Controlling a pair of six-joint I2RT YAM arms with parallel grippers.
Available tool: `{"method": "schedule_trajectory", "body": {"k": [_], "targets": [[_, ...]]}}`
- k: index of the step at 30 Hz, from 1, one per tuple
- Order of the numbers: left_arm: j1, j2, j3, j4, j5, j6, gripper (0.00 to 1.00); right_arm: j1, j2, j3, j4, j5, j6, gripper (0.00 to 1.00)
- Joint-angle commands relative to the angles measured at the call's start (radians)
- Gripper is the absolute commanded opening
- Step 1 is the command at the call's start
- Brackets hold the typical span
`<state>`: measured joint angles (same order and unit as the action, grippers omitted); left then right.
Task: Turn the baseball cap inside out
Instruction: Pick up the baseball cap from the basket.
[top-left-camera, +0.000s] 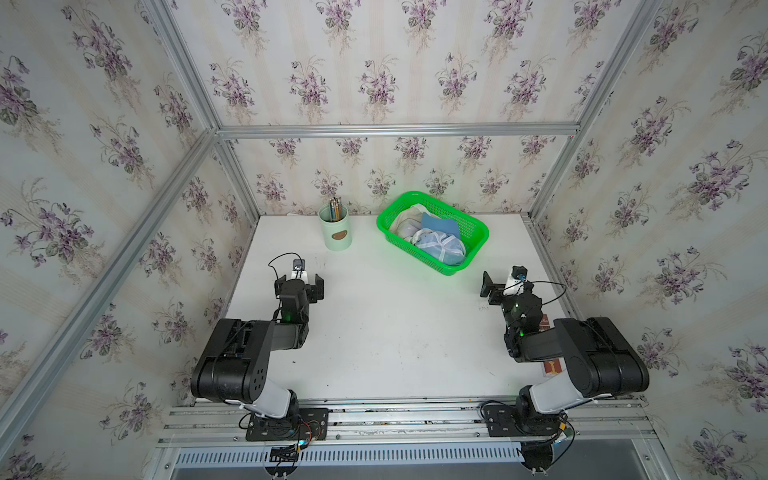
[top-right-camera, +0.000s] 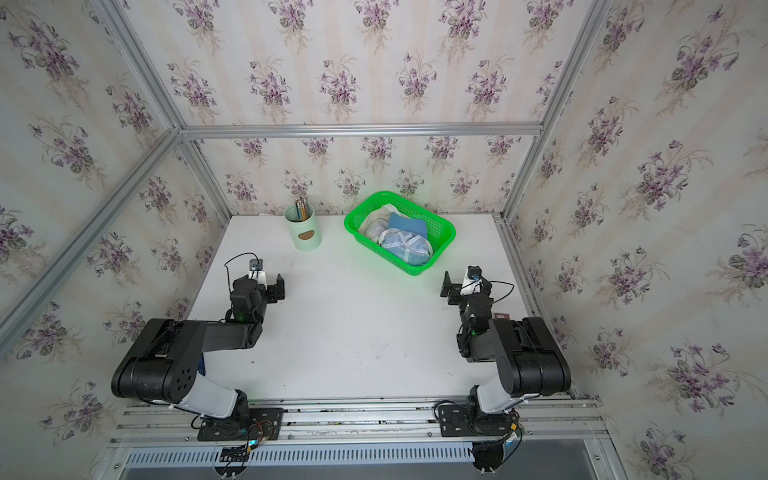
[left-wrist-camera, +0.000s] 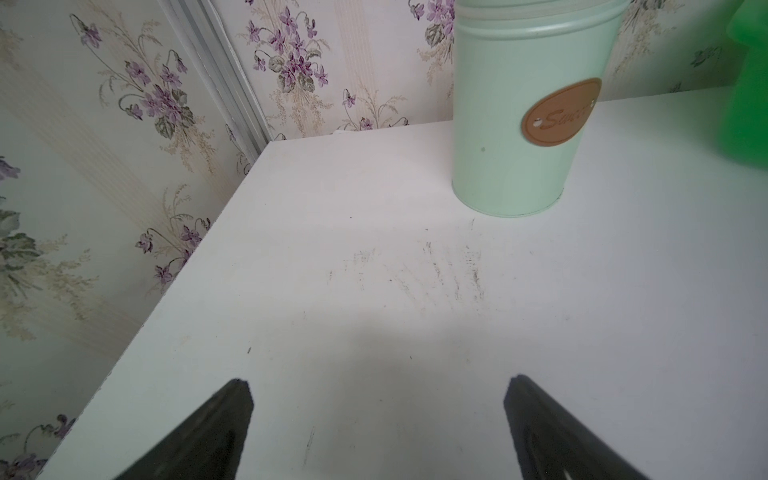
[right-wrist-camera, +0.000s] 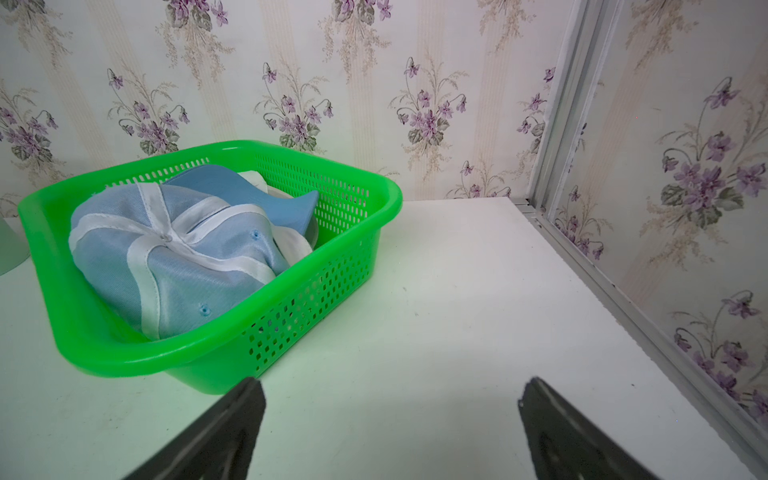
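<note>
The right gripper pinches the baseball cap (top-left-camera: 440, 245) by its seamed top next, which leaves the cap's brim and the cap's rim free for turning it inside out.
The baseball cap (top-left-camera: 440, 245) (top-right-camera: 406, 246) is light blue with white taped seams and lies crumpled in a green basket (top-left-camera: 415, 254) (top-right-camera: 380, 251) at the back of the white table. In the right wrist view the cap (right-wrist-camera: 178, 253) fills only part of the basket (right-wrist-camera: 208, 353), its blue brim toward the wall. My right gripper (top-left-camera: 507, 283) (top-right-camera: 467, 284) (right-wrist-camera: 392, 380) is open, low over the table, just in front of the basket's near corner. My left gripper (top-left-camera: 298, 280) (top-right-camera: 259, 283) (left-wrist-camera: 379, 380) is open over bare table at the left, far from the cap. Neither holds anything.
A mint-green cup (top-left-camera: 337, 235) (top-right-camera: 305, 235) (left-wrist-camera: 519, 124) holding pencils stands left of the basket, ahead of my left gripper. Cream cloth (top-left-camera: 405, 222) lies under the cap in the basket. Wallpapered walls with aluminium rails close in three sides of the table.
</note>
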<state>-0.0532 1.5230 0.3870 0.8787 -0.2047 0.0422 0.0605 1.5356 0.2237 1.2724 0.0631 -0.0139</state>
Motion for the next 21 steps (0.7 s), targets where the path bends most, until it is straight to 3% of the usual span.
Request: {"method": "schedule_trajectory", "body": {"k": [1,3,4,7,10,13,15,19,21], "targets": [[-0.005,-0.07,0.015,-0.117,-0.024,-0.03,0.99,0.001,-0.08,0.084,-0.215,0.045,0.028,1.0],[-0.064,-0.064,-0.032,0.022,-0.098,0.045,0.99,0.002,-0.158,0.16,-0.415,0.027,0.007,1.0],[-0.115,-0.066,-0.038,0.083,-0.216,0.096,0.99,0.008,-0.196,0.172,-0.464,0.032,0.001,1.0],[-0.23,-0.161,0.047,-0.081,-0.381,0.211,0.99,0.037,-0.289,0.208,-0.576,0.065,0.028,1.0],[-0.33,-0.238,0.217,-0.335,-0.488,0.296,0.99,0.138,-0.329,0.322,-0.745,0.168,-0.007,1.0],[-0.325,-0.316,0.424,-0.773,-0.238,0.168,0.99,0.204,-0.298,0.512,-0.964,0.187,0.013,1.0],[-0.299,-0.312,0.53,-0.927,-0.053,0.104,0.99,0.235,-0.237,0.673,-1.121,0.152,0.058,1.0],[-0.302,-0.269,0.682,-1.122,0.005,0.035,0.99,0.301,-0.072,0.921,-1.297,0.106,0.152,1.0],[-0.331,-0.244,0.729,-1.202,-0.035,0.015,0.99,0.33,0.041,1.047,-1.393,0.091,0.172,1.0]]}}
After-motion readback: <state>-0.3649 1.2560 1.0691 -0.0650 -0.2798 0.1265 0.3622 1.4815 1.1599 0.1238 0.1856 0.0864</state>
